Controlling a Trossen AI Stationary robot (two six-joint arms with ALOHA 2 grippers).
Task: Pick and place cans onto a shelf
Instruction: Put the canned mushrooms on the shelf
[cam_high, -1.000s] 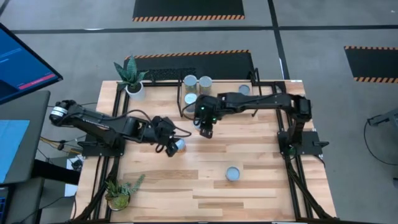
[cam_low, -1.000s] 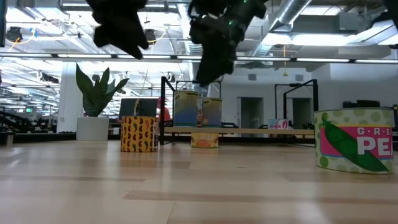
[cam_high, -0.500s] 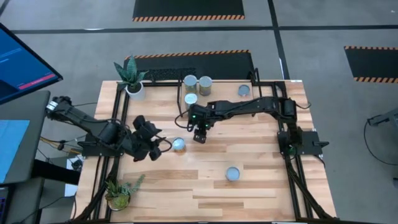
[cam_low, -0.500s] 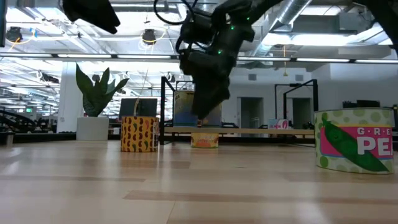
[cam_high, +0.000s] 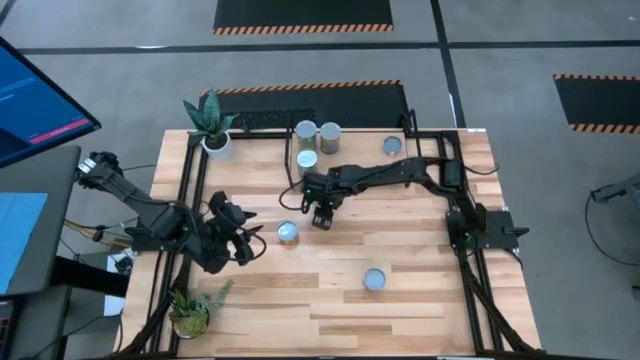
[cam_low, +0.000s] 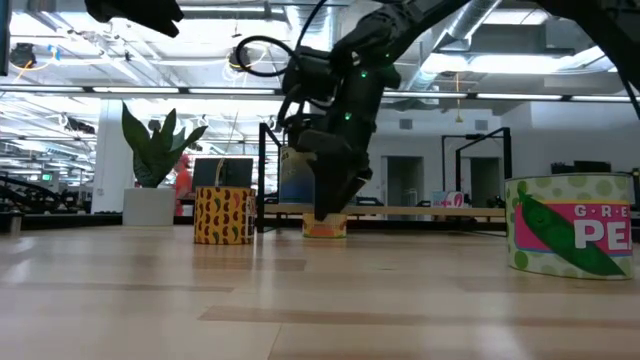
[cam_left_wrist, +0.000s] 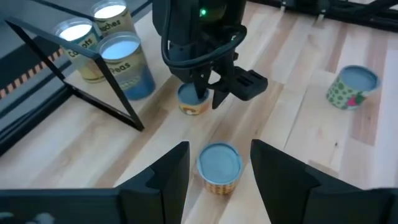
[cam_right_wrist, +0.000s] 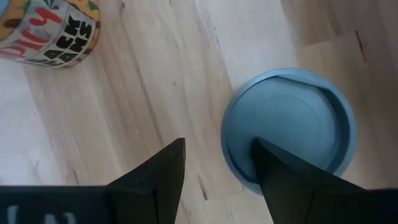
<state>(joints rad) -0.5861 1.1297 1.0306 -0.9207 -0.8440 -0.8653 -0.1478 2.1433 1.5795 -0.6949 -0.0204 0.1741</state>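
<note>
I should next take hold of the short can by its lid's rim (cam_right_wrist: 227, 144) with my right gripper, so that I can place the can onto the shelf.
A short can (cam_left_wrist: 189, 101) with a silver-blue top (cam_right_wrist: 289, 127) stands on the table in front of the shelf (cam_low: 420, 210). My right gripper (cam_high: 320, 217) is open just above it (cam_low: 325, 205), one finger over the edge of its lid (cam_right_wrist: 217, 146). A yellow-labelled can (cam_high: 288, 234) stands upright on the table. My left gripper (cam_high: 254, 238) is open and empty, a little to that can's left, with the can (cam_left_wrist: 219, 167) ahead of its fingers. Four cans (cam_high: 305, 130) stand on the shelf (cam_high: 355, 140). My right gripper comes at the short can from above, pointing down, with one finger (cam_right_wrist: 292, 180) over the lid's edge (cam_right_wrist: 249, 134) and the other beside the can. I cannot tell whether the finger touches the lid. The can stands upright on the table.
A green pea can (cam_high: 375, 279) stands near the table's near edge, and another can (cam_high: 392, 146) at the far right. Potted plants stand at the far left (cam_high: 212, 125) and near left (cam_high: 192, 310) corners. The shelf's black frame (cam_left_wrist: 74, 74) borders the far side.
My left gripper has drawn back from the yellow-labelled can toward the table's left edge, leaving it upright on the table. My right gripper has gone a little toward the table's left and down onto the short can.
</note>
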